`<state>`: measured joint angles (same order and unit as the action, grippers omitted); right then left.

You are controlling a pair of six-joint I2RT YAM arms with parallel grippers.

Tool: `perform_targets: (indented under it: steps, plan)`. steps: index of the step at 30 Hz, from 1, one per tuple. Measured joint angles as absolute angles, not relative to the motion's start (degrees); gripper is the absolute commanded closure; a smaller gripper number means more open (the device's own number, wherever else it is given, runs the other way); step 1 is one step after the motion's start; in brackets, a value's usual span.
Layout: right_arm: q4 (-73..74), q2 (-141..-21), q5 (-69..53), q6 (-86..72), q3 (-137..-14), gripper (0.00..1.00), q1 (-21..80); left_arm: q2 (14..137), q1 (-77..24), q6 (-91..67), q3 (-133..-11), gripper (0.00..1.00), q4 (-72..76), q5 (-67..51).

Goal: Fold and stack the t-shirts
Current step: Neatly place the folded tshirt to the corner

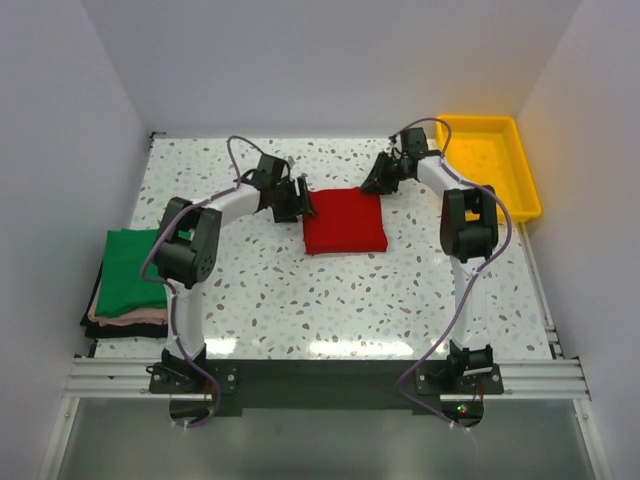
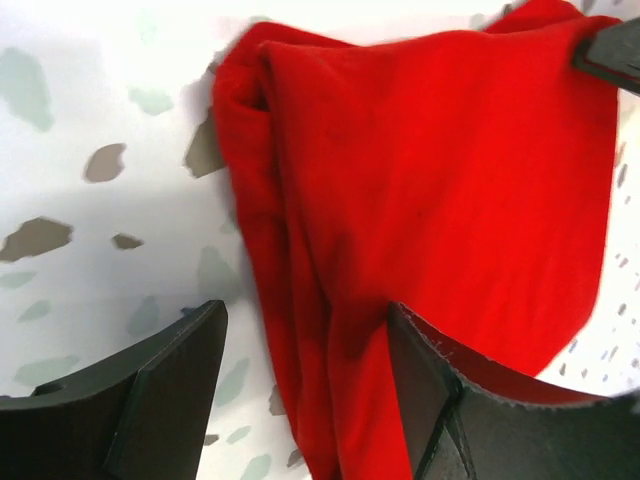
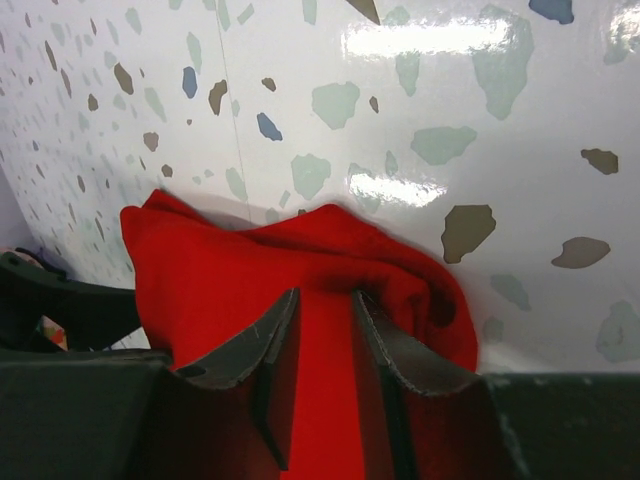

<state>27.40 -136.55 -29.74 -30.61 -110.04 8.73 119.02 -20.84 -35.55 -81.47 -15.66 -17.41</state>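
I should next grab the red t-shirt's folded edge with my left gripper, on the t-shirt's side facing the pile, so I can stack the t-shirt still folded.
The red t-shirt lies folded into a square in the middle of the table. My left gripper stands open at its left edge. In the left wrist view its jaws straddle the folded edge of the red cloth, one finger over bare table and the other on the shirt. My right gripper is at the shirt's far right corner. Its narrow jaws are part open over a ridge of red cloth. The dark green t-shirt lies folded on a pile at the left edge.
Under the green shirt lie pink and black folded clothes. A yellow plastic tray sits at the far right corner. White walls close in the speckled table on the left, back and right.
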Motion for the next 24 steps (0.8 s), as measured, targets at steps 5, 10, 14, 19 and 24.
perform_targets:
  steps: [5, 10, 14, 19, 24]
  plan:
    - [27.44, -136.55, -30.04, -30.61, -110.28, 0.70, 8.73, 120.25, -21.08, -35.05, -82.94, 0.36, -15.31, -18.31]
    - [27.42, -136.53, -30.44, -30.61, -110.59, 0.69, 8.73, 120.99, -22.48, -35.53, -83.13, 0.48, -14.55, -18.68]
    - [27.51, -136.46, -30.74, -30.61, -110.67, 0.69, 8.73, 121.62, -23.99, -37.21, -83.15, 0.79, -14.66, -18.44]
    - [28.14, -134.89, -30.74, -30.79, -110.65, 0.69, 8.73, 121.71, -24.82, -40.66, -82.98, 1.00, -14.66, -17.69]
    - [27.90, -126.10, -27.99, -32.03, -106.45, 0.62, 8.78, 120.20, -24.69, -46.04, -82.59, 1.00, -15.40, -15.22]
